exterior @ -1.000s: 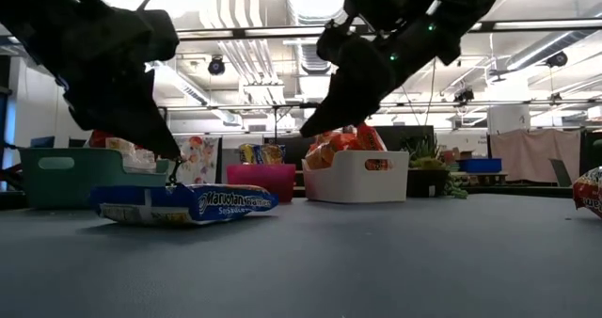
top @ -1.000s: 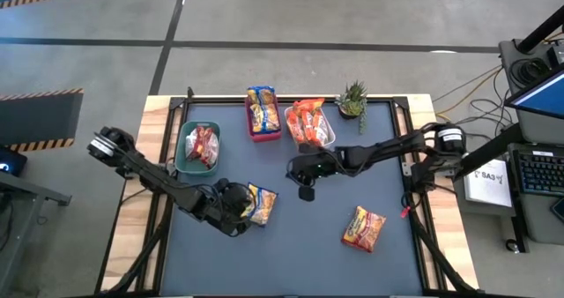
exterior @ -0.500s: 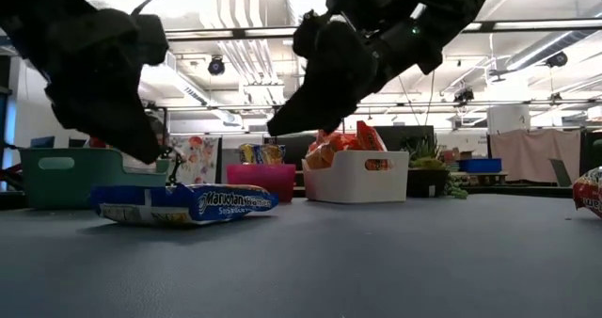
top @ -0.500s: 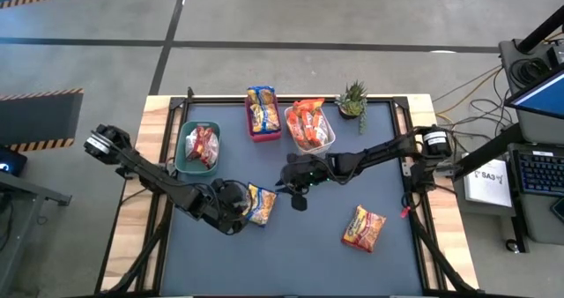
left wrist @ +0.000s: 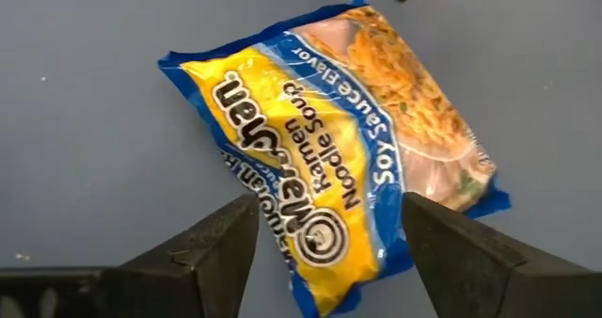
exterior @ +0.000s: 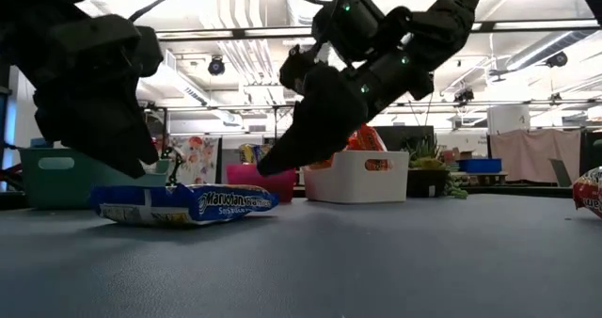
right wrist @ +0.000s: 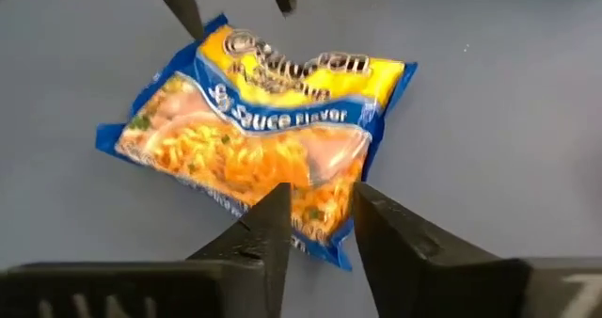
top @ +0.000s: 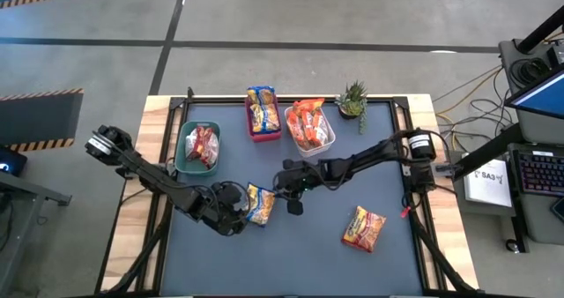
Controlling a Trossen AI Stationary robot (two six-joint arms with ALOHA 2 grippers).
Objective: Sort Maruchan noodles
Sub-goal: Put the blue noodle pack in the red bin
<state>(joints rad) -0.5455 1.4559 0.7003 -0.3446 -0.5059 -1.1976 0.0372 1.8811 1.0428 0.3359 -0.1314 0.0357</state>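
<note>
The yellow-and-blue packet's round-logo end (left wrist: pixel 325 241) is the part my left gripper will grab next, to sort the packet into the red bin.
A yellow-and-blue Maruchan noodle packet (top: pixel 261 204) lies flat on the dark table (top: pixel 308 254), also visible in the low view (exterior: pixel 183 204). My left gripper (left wrist: pixel 329 210) is open just above the packet's left end, with a finger on either side and clear of it. My right gripper (right wrist: pixel 322 194) comes down slanting over the packet's right end (exterior: pixel 268 198), its fingers a narrow gap apart, and touches nothing. An orange packet (top: pixel 364 227) lies flat at the near right.
Along the far side stand three bins. A green bin (top: pixel 182 152) holds a red packet, a red bin (top: pixel 264 137) holds a yellow-and-blue one, and a white bin (top: pixel 328 142) holds orange ones. A small potted plant (top: pixel 352 100) stands at the far right.
My left gripper has opened above the yellow-and-blue packet, rolling a little while staying in place. The packet has stayed flat on the table. My right gripper has moved down and toward the table's left, up to the packet's right end.
</note>
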